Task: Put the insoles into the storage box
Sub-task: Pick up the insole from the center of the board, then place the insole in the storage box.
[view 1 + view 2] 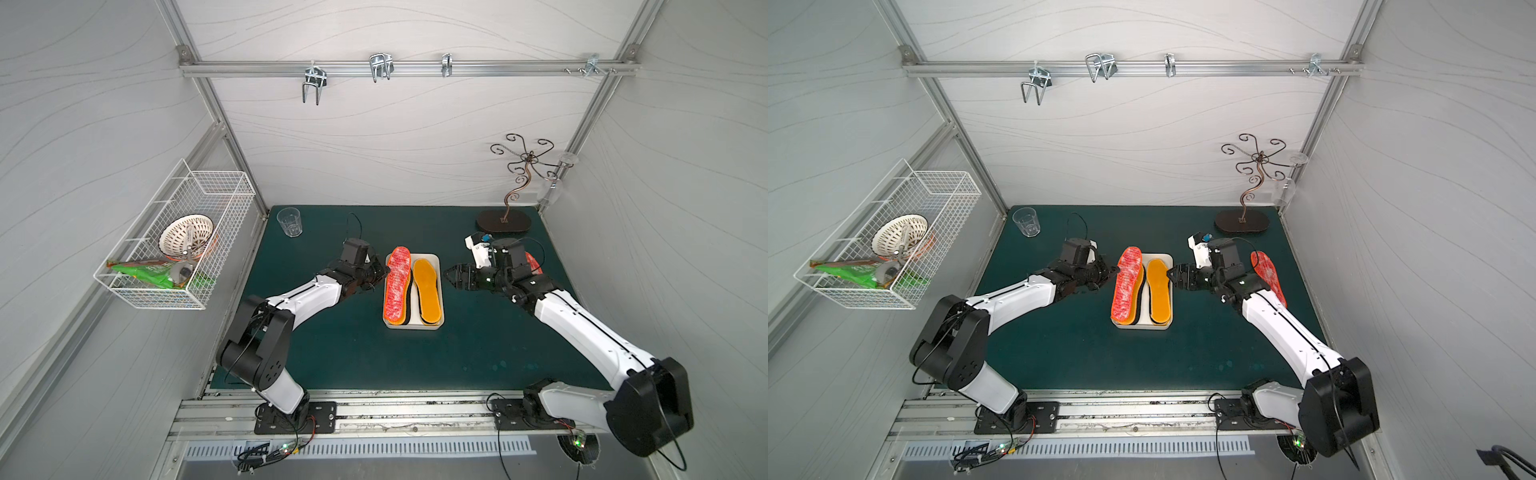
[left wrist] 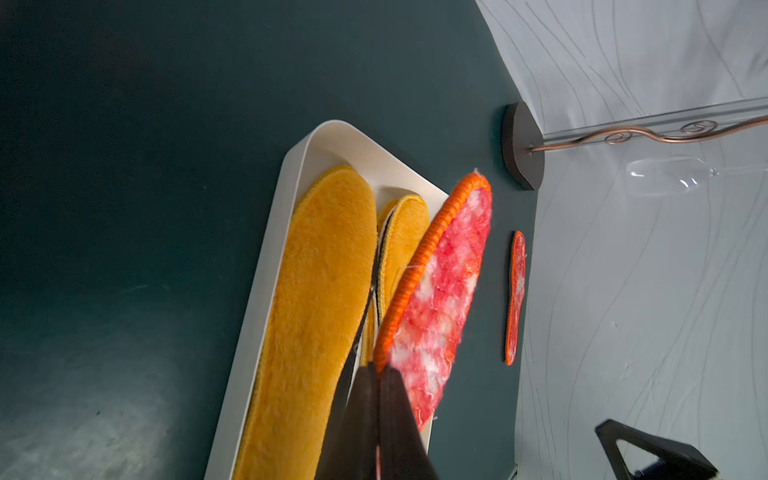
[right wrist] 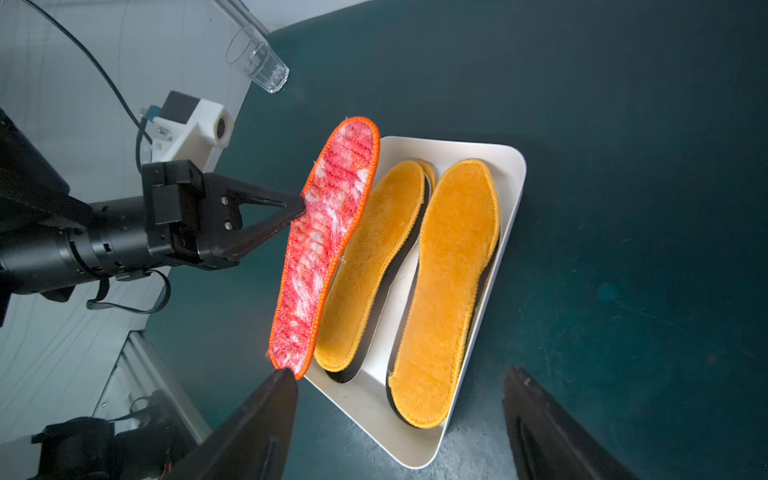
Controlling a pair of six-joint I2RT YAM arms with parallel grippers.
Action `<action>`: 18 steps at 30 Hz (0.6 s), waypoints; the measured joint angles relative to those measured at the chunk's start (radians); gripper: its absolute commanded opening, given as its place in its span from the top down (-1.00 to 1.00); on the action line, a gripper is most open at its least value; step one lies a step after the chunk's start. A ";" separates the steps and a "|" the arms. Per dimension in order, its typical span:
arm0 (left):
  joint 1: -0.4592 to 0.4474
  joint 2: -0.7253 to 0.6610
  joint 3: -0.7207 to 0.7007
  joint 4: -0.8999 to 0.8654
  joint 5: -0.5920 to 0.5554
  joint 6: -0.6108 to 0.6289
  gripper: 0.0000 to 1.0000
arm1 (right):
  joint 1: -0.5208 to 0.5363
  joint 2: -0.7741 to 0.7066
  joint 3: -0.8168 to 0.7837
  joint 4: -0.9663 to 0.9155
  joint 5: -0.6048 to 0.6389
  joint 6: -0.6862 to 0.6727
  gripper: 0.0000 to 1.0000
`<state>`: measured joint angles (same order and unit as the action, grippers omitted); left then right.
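Note:
The red-and-white insole is tilted above the box's rim, so it would end up across that rim if the left gripper opened now. The left gripper should keep holding the insole and lower it about 7 cm into the box first, then let go.
The white storage box [image 1: 411,325] [image 1: 1142,325] sits mid-mat. Orange-yellow insoles [image 1: 427,291] [image 3: 449,291] lie inside it, stacked on black ones whose edges peek out. My left gripper [image 1: 386,272] [image 2: 379,368] is shut on the long edge of a red-and-white mottled insole [image 1: 397,282] [image 3: 328,232]. That insole is tilted over the box's left side. A second red insole [image 1: 1268,272] [image 2: 515,295] lies on the mat behind my right arm. My right gripper [image 1: 448,276] [image 3: 399,374] hangs open by the box's right side with nothing between its fingers.
A clear glass [image 1: 289,222] stands at the mat's back left. A curly metal stand [image 1: 503,220] with a hanging wine glass is at the back right. A wire basket [image 1: 174,237] with a bowl and packets hangs on the left wall.

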<state>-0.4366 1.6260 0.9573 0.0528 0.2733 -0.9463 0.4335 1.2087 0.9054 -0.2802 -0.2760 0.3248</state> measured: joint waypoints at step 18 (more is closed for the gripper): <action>-0.039 0.107 0.039 0.004 -0.088 -0.005 1.00 | 0.000 0.004 -0.002 0.003 0.045 -0.003 -0.65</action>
<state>-0.4755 1.7332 0.9966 0.0570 0.1856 -0.9508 0.4335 1.2125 0.9039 -0.2771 -0.2314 0.3214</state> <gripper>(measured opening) 0.041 0.823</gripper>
